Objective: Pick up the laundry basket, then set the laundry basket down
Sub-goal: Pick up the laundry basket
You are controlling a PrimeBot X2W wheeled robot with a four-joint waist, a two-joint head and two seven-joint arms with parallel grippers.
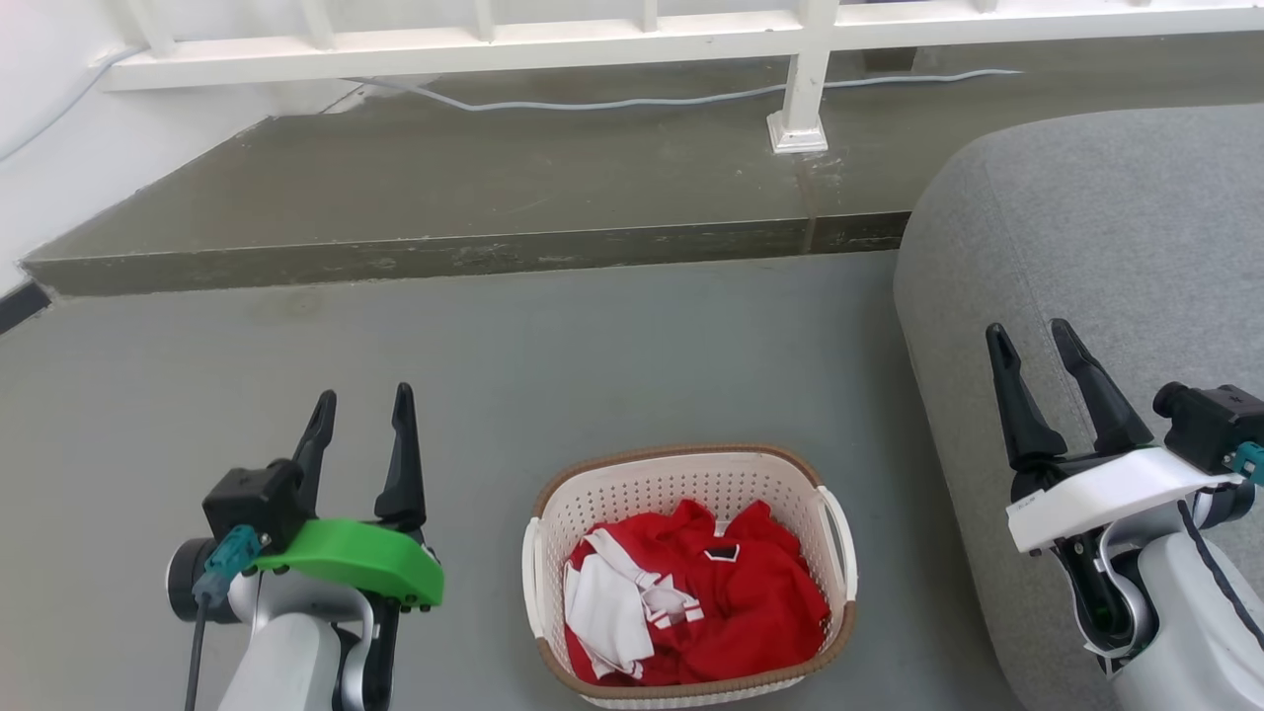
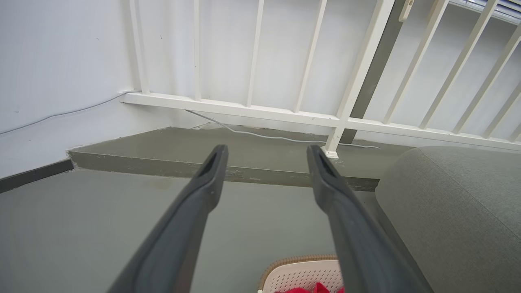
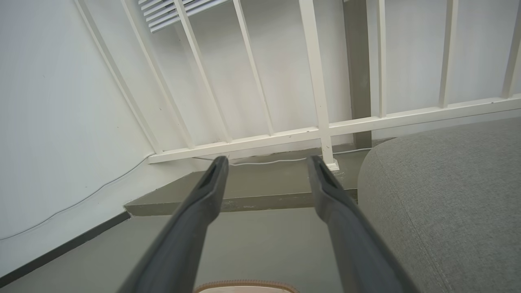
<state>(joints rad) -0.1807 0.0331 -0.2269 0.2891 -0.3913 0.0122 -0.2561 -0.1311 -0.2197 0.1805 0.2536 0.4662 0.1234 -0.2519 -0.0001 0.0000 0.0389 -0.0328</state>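
The laundry basket's body is wider than my open fingers, so my left gripper grabs its slim loop handle beside the white clothes next.
The laundry basket (image 1: 632, 491), cream-white with a brown woven rim and white loop handles, stands on the grey floor at the bottom centre of the head view. Red and white clothes (image 1: 691, 602) lie inside it. My left gripper (image 1: 360, 410) hovers open to the basket's left, above the floor, holding nothing. Over the sofa edge to the basket's right, my right gripper (image 1: 1035, 341) is open and empty too. In the left wrist view my left gripper (image 2: 266, 154) points past the basket's far rim (image 2: 299, 260). The right wrist view has my right gripper (image 3: 266, 165) and a strip of the basket's rim (image 3: 244, 283).
A grey sofa (image 1: 1106, 257) rises close on the basket's right. Beyond lies a raised concrete step (image 1: 474, 188) with a white railing (image 1: 612, 39) and a cable (image 1: 642, 99) along it. A white wall (image 1: 59, 148) stands at the far left.
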